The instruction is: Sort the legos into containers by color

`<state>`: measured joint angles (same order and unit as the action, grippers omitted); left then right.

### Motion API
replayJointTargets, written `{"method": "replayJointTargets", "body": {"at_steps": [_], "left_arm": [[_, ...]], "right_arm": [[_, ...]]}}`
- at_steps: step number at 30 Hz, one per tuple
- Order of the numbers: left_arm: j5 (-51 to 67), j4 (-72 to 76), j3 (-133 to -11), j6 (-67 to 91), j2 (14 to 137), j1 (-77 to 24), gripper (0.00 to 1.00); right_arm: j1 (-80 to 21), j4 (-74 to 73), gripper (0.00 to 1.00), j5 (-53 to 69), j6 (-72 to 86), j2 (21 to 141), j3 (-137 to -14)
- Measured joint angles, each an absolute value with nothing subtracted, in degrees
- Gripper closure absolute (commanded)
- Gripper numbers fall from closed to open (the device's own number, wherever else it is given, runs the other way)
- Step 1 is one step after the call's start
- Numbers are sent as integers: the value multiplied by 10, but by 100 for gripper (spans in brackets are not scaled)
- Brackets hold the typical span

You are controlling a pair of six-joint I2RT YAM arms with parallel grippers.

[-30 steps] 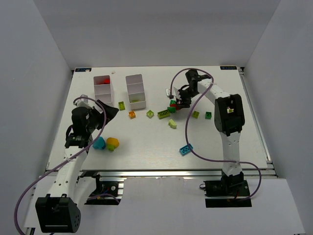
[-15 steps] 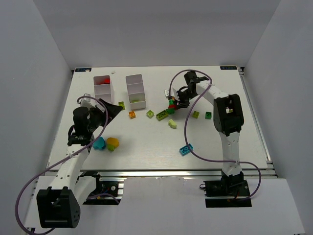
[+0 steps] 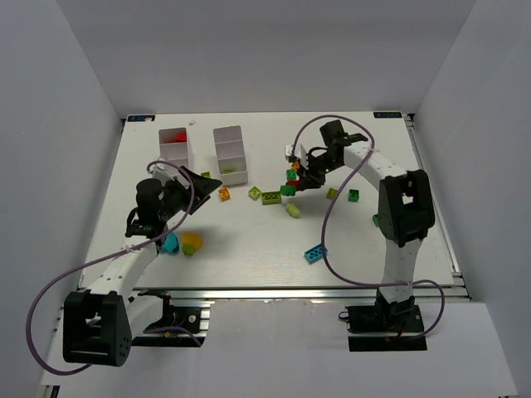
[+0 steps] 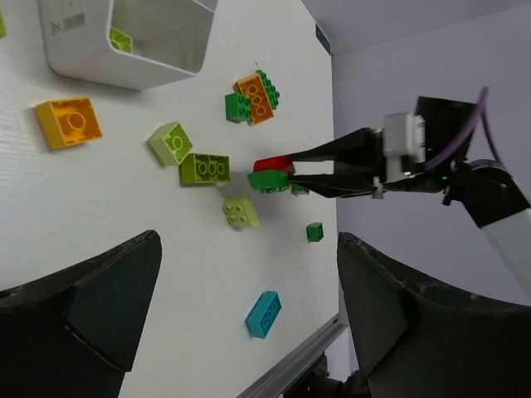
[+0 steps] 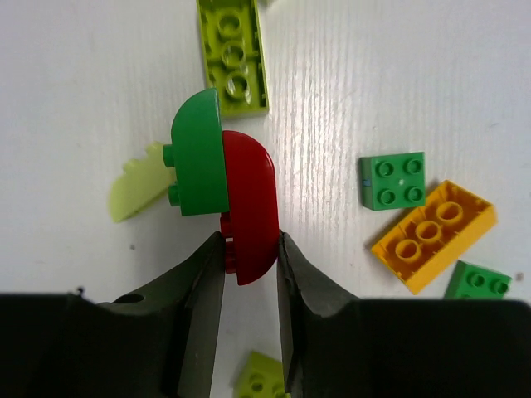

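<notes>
The dark green rounded lego is next, and my left gripper will grab it by its loose end (image 4: 267, 180). The red lego is then free to pull apart.
My right gripper (image 3: 297, 184) is shut on a red rounded lego (image 5: 249, 207) with a dark green rounded lego (image 5: 199, 166) stuck to its side. It holds them low over the table among loose legos. The pair also shows in the left wrist view (image 4: 272, 172). My left gripper (image 3: 195, 184) is open and empty, close in front of the right-hand white tray (image 3: 231, 133). That tray holds a lime lego (image 4: 121, 38) in its near compartment. The left-hand tray (image 3: 175, 157) holds red legos (image 3: 172, 141) in its far compartment.
Loose on the table are an orange lego (image 3: 224, 194), lime legos (image 3: 272, 197) (image 3: 293, 209), another orange lego beside green ones, small green legos (image 3: 353, 196) (image 3: 377, 220) and a cyan lego (image 3: 314, 253). A cyan piece (image 3: 170, 243) and a yellow piece (image 3: 192, 242) lie by my left arm.
My left gripper has swung right and forward, toward the right-hand tray. My right arm's elbow has shifted right, and its gripper stays over the brick cluster, still holding the red lego.
</notes>
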<state>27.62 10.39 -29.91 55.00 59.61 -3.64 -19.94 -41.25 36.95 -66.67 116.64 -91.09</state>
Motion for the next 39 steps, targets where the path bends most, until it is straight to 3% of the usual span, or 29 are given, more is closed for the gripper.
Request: {"method": "replayJointTargets", "body": {"at_steps": [6, 14, 39], "left_arm": [[277, 142, -314, 557, 661, -97, 12], [279, 207, -352, 569, 741, -171, 15], [286, 275, -380, 597, 825, -216, 35]], "right_arm": [[-204, -365, 100, 408, -539, 1080, -891], [-242, -316, 100, 425, -425, 1049, -883], [-324, -234, 100, 374, -379, 1000, -827]]}}
